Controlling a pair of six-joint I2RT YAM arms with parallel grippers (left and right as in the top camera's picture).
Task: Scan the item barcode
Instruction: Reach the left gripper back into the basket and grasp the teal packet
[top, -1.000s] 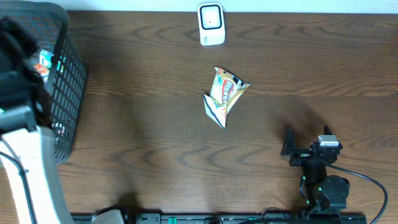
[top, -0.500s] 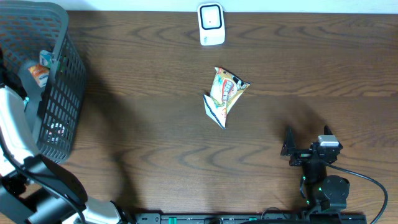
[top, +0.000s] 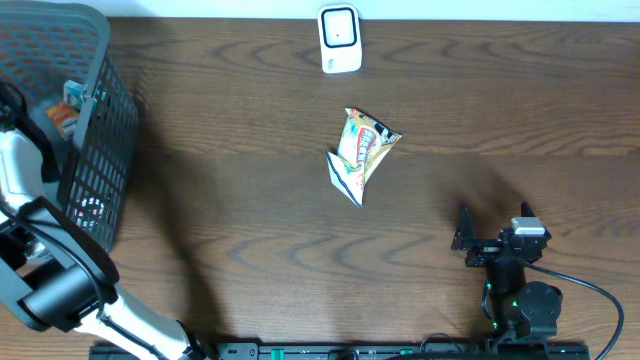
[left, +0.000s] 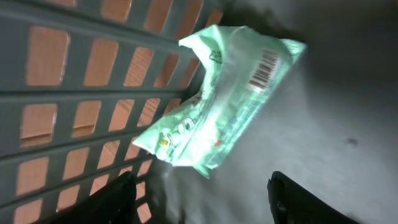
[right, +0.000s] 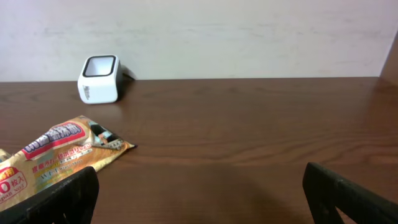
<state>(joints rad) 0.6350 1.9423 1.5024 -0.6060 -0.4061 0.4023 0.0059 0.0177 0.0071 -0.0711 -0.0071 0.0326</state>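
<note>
I should next grab the pale green packet (left: 224, 99) with my left gripper by the end away from its barcode, so the barcode stays uncovered to scan.
A pale green packet (left: 224, 99) lies inside the basket against its slatted wall (left: 74, 106), with its barcode (left: 264, 67) facing up. My left gripper (left: 202, 202) hangs open just short of the packet, with nothing between its fingers. From overhead, the left arm (top: 20, 170) reaches into the black basket (top: 100, 130) at the table's left edge. A yellow-orange snack packet (top: 362, 150) lies mid-table, also visible as the packet (right: 56, 155) in the right wrist view. The white scanner (top: 340, 40) stands at the far edge. My right gripper (top: 494, 215) rests open near the front right.
Other items show through the basket mesh, among them an orange-labelled one (top: 68, 108). The scanner (right: 99, 79) stands before a pale wall. Bare dark wood (right: 261, 137) stretches between my right gripper (right: 202, 199) and the far edge.
The left arm has swung from over the basket's top left to the table's left edge, its elbow now low at the front left. The right arm and the snack packet have not moved.
</note>
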